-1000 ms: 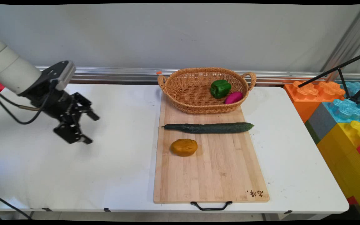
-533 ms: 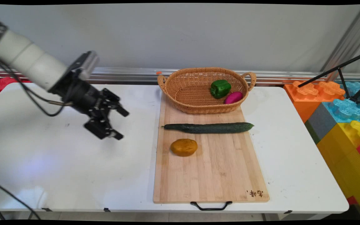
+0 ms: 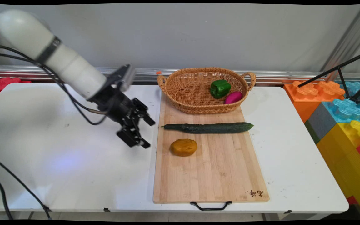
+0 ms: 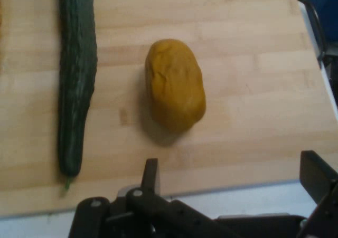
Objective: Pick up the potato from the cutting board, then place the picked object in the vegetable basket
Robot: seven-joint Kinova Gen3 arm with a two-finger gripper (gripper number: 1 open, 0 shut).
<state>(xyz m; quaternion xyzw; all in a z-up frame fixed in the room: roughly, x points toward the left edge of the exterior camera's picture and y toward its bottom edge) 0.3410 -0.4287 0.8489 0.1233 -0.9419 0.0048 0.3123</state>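
My gripper grabs the brown potato around its rounded middle (image 3: 183, 147) next, to put it in the wicker basket (image 3: 193, 92).
My black gripper (image 3: 148, 133) hangs open over the white table, just left of the wooden cutting board (image 3: 217, 175), with nothing between its fingers. Nearest to it is a brown potato (image 3: 183, 147) lying on the board. The hand view shows that potato (image 4: 175, 85) straight ahead of the gripper (image 4: 235, 177), a short way beyond the board's edge. A long dark green cucumber (image 3: 208, 127) lies across the board behind the potato, and it appears at the left of the hand view as well, cucumber (image 4: 76, 74).
A wicker basket (image 3: 186, 93) stands at the board's far end with a green pepper (image 3: 220, 88) and a magenta vegetable (image 3: 233, 97) inside. Big coloured toy blocks (image 3: 339, 109) are stacked beyond the table's right edge. Black cables (image 3: 73, 103) hang from the arm.
The arm has swung rightwards across the table, carrying the gripper from the left side up to the board's left edge. The gripper has stayed open; the vegetables have not moved.
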